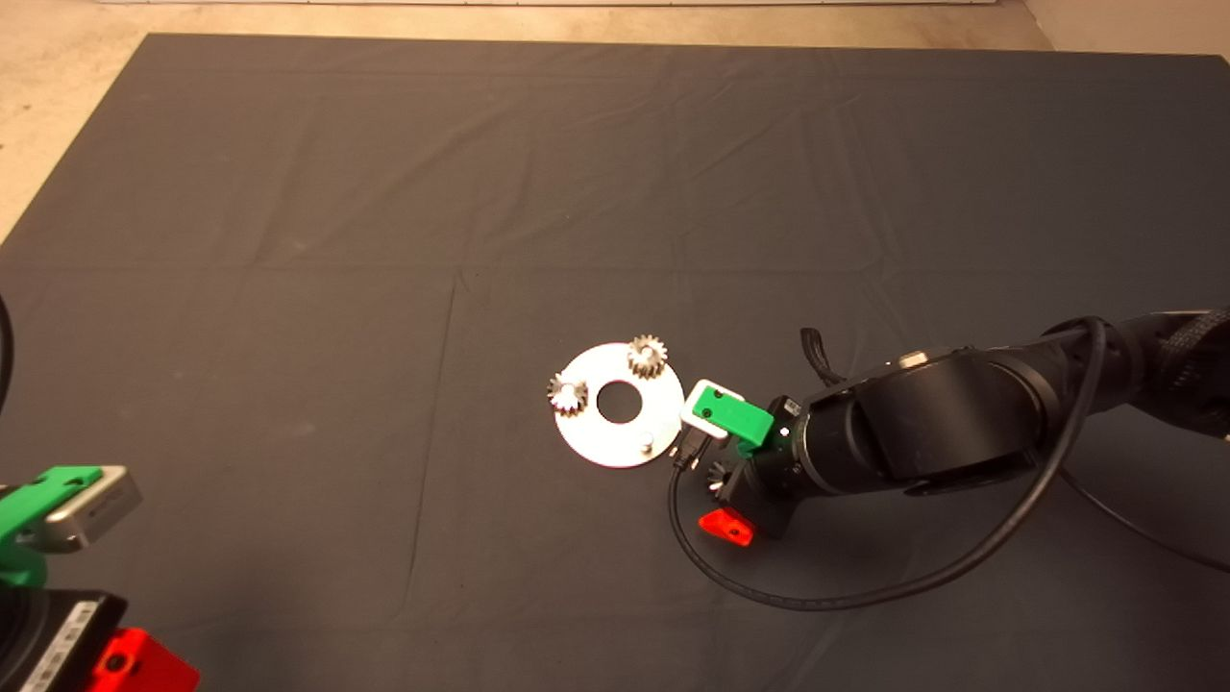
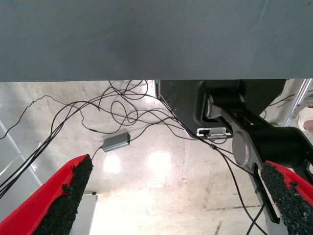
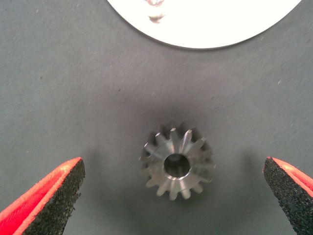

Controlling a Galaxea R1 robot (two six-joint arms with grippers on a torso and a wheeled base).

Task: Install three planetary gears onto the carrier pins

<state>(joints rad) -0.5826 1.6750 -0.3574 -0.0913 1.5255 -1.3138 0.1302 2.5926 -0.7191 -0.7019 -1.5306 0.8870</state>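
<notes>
The third gear has to slide over the bare carrier pin [image 3: 156, 11] with its center hole free, so my right gripper will next hold the gear by its toothed rim [image 3: 152, 169].
The shiny carrier disc [image 1: 588, 432] lies mid-mat. Two planetary gears [image 1: 648, 357] [image 1: 568, 394] sit on its far and left carrier pins. The near-right pin [image 1: 646, 441] is bare. A third gear [image 3: 177, 160] rests flat on the mat just off the disc's edge [image 3: 220, 19], centred between the pads of my right gripper [image 3: 173, 165], which is open and touches nothing. From above, this gripper [image 1: 713, 478] hovers right of the disc and mostly hides the gear. My left gripper [image 1: 67, 577] is parked at the lower left, open and empty.
A black cable [image 1: 817, 601] loops through the air from the right wrist camera to the right arm. In the left wrist view, the mat edge [image 2: 146, 78], tangled floor cables [image 2: 122, 110] and the robot base [image 2: 244, 122] show.
</notes>
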